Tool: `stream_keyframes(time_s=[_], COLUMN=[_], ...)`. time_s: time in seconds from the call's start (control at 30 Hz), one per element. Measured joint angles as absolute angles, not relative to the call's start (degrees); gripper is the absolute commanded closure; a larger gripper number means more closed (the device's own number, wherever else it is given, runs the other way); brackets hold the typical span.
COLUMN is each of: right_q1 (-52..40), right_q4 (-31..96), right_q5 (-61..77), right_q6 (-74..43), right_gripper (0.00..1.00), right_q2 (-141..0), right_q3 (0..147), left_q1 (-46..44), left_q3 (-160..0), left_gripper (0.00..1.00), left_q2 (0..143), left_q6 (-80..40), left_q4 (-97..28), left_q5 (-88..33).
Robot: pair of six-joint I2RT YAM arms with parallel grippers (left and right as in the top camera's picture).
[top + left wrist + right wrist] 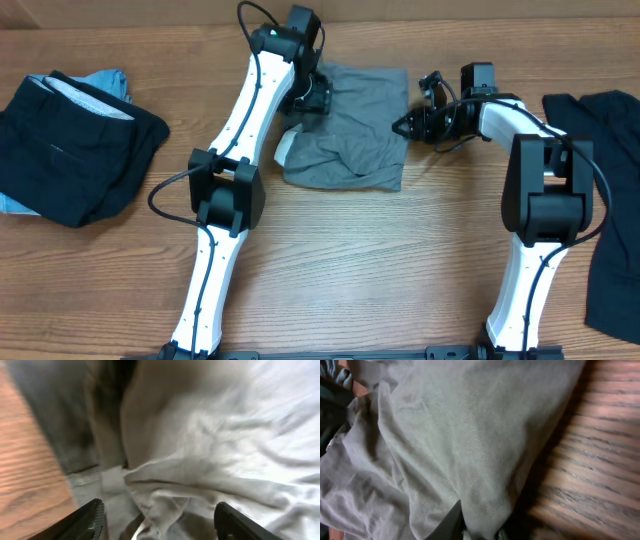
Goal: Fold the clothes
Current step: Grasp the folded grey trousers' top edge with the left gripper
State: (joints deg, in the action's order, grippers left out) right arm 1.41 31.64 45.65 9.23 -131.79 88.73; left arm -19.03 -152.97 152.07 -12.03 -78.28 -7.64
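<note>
My left gripper picks up the grey garment's bunched folds near its whitish-patch edge (311,115) (161,512) next. Then I lay the garment folded on the black pile.
The medium-grey wrinkled garment (350,130) lies bunched on the wooden table at the top middle, with a whitish patch (284,150) at its left edge. My left gripper (312,95) hangs over the garment's upper left part. In the left wrist view its jaws (160,527) are open wide, with grey folds (200,460) between and beyond them. My right gripper (405,126) is at the garment's right edge. In the right wrist view its jaws (479,532) are shut on a fold of the grey fabric (470,435).
A pile of black clothes (80,150) with a light-blue one (105,78) under it lies at the far left. Another black garment (610,190) lies along the right edge. Bare wooden table (380,260) runs in front of the grey garment.
</note>
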Motion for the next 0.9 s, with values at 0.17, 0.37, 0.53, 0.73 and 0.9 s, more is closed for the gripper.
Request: stream_keyframes(time_s=[0.17,0.37,0.53,0.73,0.9], right_q1=[1.5,1.5,1.5,1.5,1.5], right_q4=[32.6,32.6,32.6,32.7,32.6], right_q5=[45.3,45.0,44.9,44.8,44.8], right_q6=[9.0,9.0,9.0,9.0,9.0], right_gripper=[0.87,0.87,0.87,0.87,0.87], right_q2=[-131.8,-131.8,-131.8,-131.8,-131.8], right_q3=[88.7,88.7,88.7,88.7,88.7], left_q1=[-17.4,-15.4,-15.7,-15.6,-15.6], left_q3=[-159.5,-154.9,-144.1,-141.5,-137.4], left_gripper=[0.12,0.06,0.00,0.00,0.01], left_q2=[152.1,152.0,152.0,152.0,150.2], left_q6=[-13.1,-14.6,-12.9,-10.9,-10.0], left_q4=[-78.2,-77.2,-70.1,-66.2,-63.4], left_q5=[-4.9,-1.4,-7.7,-16.5,-21.1])
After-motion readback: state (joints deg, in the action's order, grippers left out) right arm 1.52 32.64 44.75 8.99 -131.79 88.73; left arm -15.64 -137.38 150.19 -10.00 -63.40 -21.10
